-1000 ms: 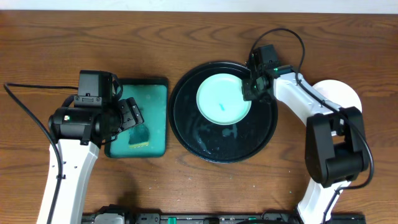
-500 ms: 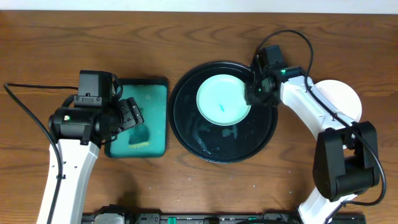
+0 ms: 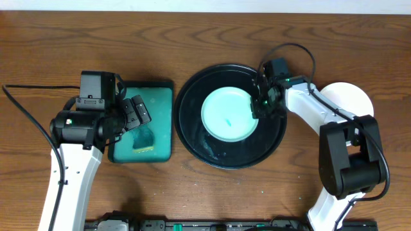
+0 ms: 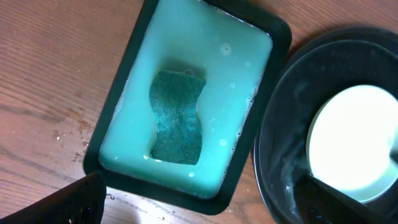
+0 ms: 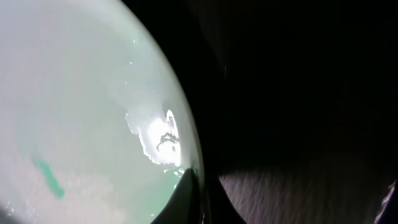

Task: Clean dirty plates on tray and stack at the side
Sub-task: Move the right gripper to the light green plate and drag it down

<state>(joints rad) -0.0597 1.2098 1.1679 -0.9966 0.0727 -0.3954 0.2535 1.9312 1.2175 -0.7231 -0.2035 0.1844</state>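
My left gripper grabs the green sponge by its narrow middle next, since its broad ends stay free to clean the plate.
A pale mint plate (image 3: pixel 228 115) lies on the round black tray (image 3: pixel 192 138), with a small green smear near its middle. My right gripper (image 3: pixel 263 104) is at the plate's right rim. In the right wrist view its fingers (image 5: pixel 202 199) pinch the rim of the plate (image 5: pixel 81 93) from above and below, over the black tray (image 5: pixel 280 81). A white plate (image 3: pixel 353 96) lies on the table at the far right, partly hidden by my right arm. My left gripper (image 3: pixel 136 117) is open and empty above the teal tray (image 3: pixel 160 90). In the left wrist view its fingers (image 4: pixel 199 208) are spread wide.
The rectangular teal tray (image 4: pixel 273 37) holds pale soapy water and a green sponge (image 4: pixel 177 118), also seen in the overhead view (image 3: pixel 144 140). It stands just left of the black tray (image 4: pixel 280 155). Water drops lie on the wood by the teal tray's corner.
My right gripper has shifted toward the table's front and slightly left, and the mint plate has moved with it on the black tray. My left arm has hardly moved.
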